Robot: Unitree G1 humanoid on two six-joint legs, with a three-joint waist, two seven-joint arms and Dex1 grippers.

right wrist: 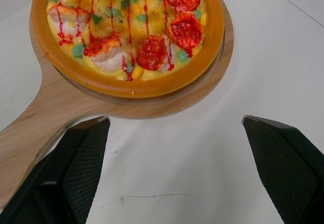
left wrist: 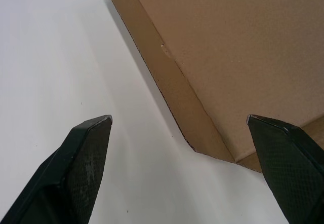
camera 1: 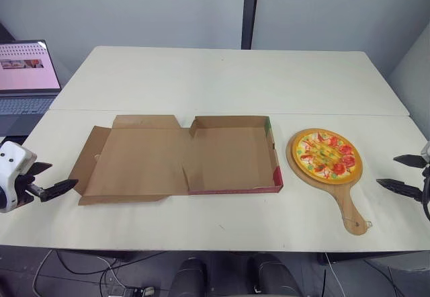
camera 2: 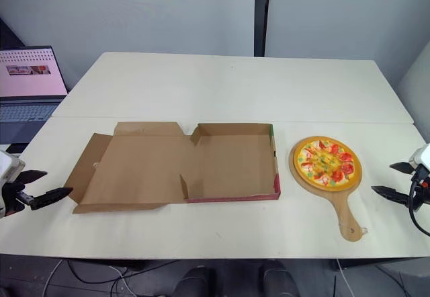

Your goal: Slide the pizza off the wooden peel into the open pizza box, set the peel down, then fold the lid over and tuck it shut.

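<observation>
The wooden peel has to slide the pizza into the open box [camera 1: 232, 154], so my right gripper should grab the peel by its handle [camera 1: 348, 209] next.
An open cardboard pizza box [camera 1: 232, 154] lies flat on the white table, its lid [camera 1: 134, 159] spread out to the left. Right of the box a pizza [camera 1: 327, 153] with red and green toppings rests on a round wooden peel [camera 1: 351, 203], whose handle points toward the table's front edge. My left gripper [camera 1: 54, 179] hovers open just left of the lid's flap [left wrist: 172, 82]. At the far right, my right gripper [camera 1: 402, 173] stands open beside the peel, with the pizza [right wrist: 126, 26] close ahead of its fingers.
A laptop [camera 1: 27, 75] with a lit screen sits at the far left, off the table. A second white table [camera 1: 228, 75] adjoins at the back, with a seam between the two.
</observation>
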